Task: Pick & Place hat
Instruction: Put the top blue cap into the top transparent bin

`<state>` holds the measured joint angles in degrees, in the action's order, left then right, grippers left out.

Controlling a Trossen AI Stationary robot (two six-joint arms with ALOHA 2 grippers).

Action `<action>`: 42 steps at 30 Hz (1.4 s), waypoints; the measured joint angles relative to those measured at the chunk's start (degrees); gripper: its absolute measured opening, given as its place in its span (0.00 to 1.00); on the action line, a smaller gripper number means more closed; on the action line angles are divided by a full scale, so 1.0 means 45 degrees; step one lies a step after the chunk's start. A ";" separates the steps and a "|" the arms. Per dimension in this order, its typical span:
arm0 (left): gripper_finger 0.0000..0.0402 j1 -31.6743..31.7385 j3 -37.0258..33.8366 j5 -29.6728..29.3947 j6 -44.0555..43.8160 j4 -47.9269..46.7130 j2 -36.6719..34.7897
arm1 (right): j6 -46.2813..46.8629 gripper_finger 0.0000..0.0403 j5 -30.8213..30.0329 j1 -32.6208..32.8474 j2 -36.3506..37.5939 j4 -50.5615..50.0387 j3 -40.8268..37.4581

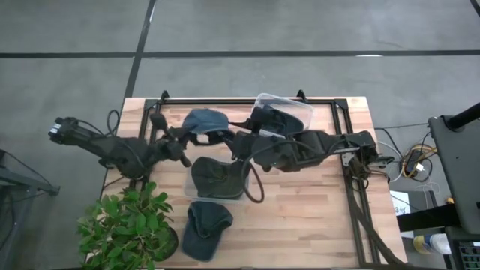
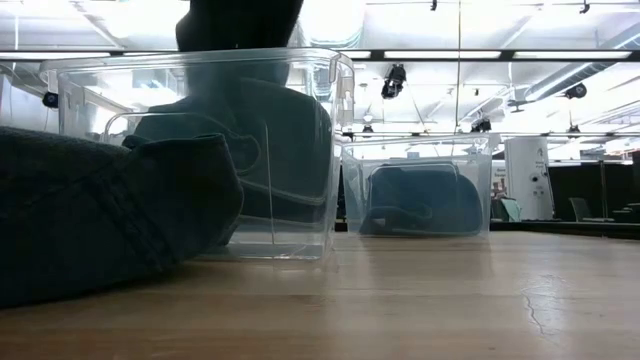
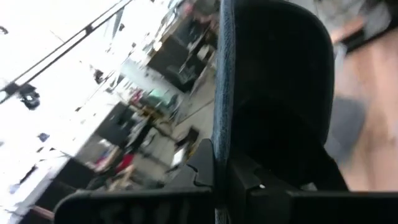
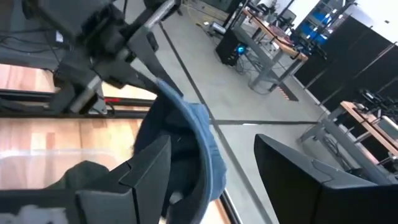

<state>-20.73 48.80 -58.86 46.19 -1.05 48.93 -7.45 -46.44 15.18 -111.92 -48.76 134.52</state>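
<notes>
The right gripper grabs the blue hat by its brim's edge (image 4: 204, 163) next, for the far clear bin.
A blue hat (image 1: 206, 124) hangs in the air over the table's far left part, between my two grippers. My left gripper (image 1: 185, 140) is shut on the hat's left edge. My right gripper (image 1: 237, 142) stands open at the hat's right side. In the right wrist view the hat's blue rim (image 4: 202, 140) lies in the gap of my right gripper (image 4: 211, 143), close to one finger (image 4: 152, 165). An olive hat (image 1: 216, 178) lies in a clear bin (image 1: 187, 184). A dark hat (image 1: 205, 229) rests flat on the table near the near edge. My left gripper (image 3: 221, 158) pinches a thin edge of the blue hat (image 3: 222, 93) between its two fingers, coming level from the table's left. The hat stands edge-on past the fingers, lifted clear of the table. My right gripper: whether its finger touches the hat's rim cannot be told.
A second clear bin (image 1: 300, 112) at the far edge holds a dark hat (image 1: 271, 120). A potted plant (image 1: 131, 225) stands at the near left corner. A black frame (image 1: 352, 180) runs along the table's far and right sides. Bare wood (image 1: 300, 217) lies near right.
</notes>
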 joint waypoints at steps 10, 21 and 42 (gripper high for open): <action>0.01 0.0293 0.1437 0.0004 0.0615 -0.0516 0.1807 | 0.0110 0.56 0.0099 -0.0297 -0.0102 -0.0601 -0.0005; 0.01 0.0748 0.2346 -0.0012 0.0521 -0.1206 0.2330 | 0.1003 0.56 0.0340 -0.0322 -0.0107 -0.2165 -0.0015; 0.09 0.0870 0.2316 0.0649 -0.0306 -0.1116 0.2352 | 0.3329 0.03 0.0763 -0.1526 -0.0107 -0.3102 -0.0091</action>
<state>-16.82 59.22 -55.94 44.81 -6.07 59.51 7.53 -43.00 8.31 -112.40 -62.72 134.11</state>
